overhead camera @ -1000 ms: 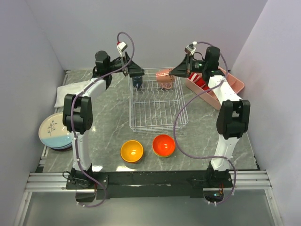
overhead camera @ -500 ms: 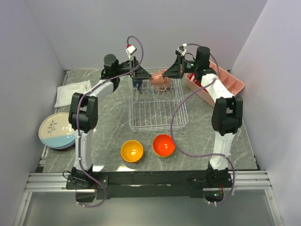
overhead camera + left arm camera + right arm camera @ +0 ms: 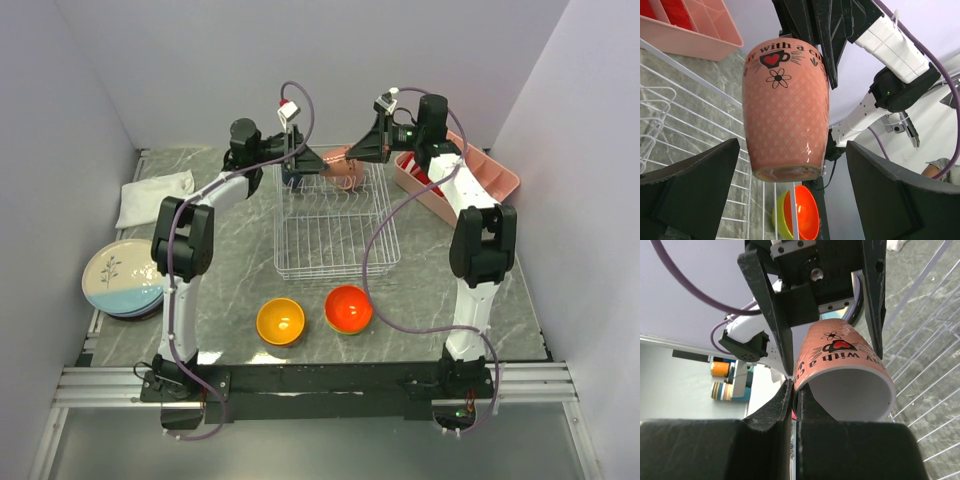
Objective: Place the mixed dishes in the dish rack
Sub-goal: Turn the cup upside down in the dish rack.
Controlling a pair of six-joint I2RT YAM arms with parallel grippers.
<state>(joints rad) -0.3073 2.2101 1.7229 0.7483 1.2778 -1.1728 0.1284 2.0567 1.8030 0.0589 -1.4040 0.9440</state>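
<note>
My left gripper's fingers reach past the pink cup's base point(image 3: 334, 168) point(image 3: 786, 158), on either side, so my left gripper closes on the cup's base next.
A pink cup point(image 3: 341, 168) with a heart print hangs on its side above the back of the white wire dish rack point(image 3: 335, 240). My right gripper point(image 3: 354, 157) is shut on the cup's rim point(image 3: 812, 371), one finger inside and one outside. My left gripper point(image 3: 318, 163) is open, its two fingers point(image 3: 690, 190) either side of the cup point(image 3: 785, 110) and apart from it. A navy cup point(image 3: 292, 176) sits in the rack's back left corner. An orange-yellow bowl point(image 3: 280, 321) and a red-orange bowl point(image 3: 349, 308) rest in front of the rack. Stacked plates point(image 3: 120, 280) lie at the far left.
A pink compartment tray point(image 3: 470, 178) stands at the back right, beside the right arm. A white folded cloth point(image 3: 155, 196) lies at the back left. Grey walls close the table on three sides.
My left gripper has swung right from the navy cup until its open fingers flank the pink cup. My right gripper has carried that cup a little to the left.
</note>
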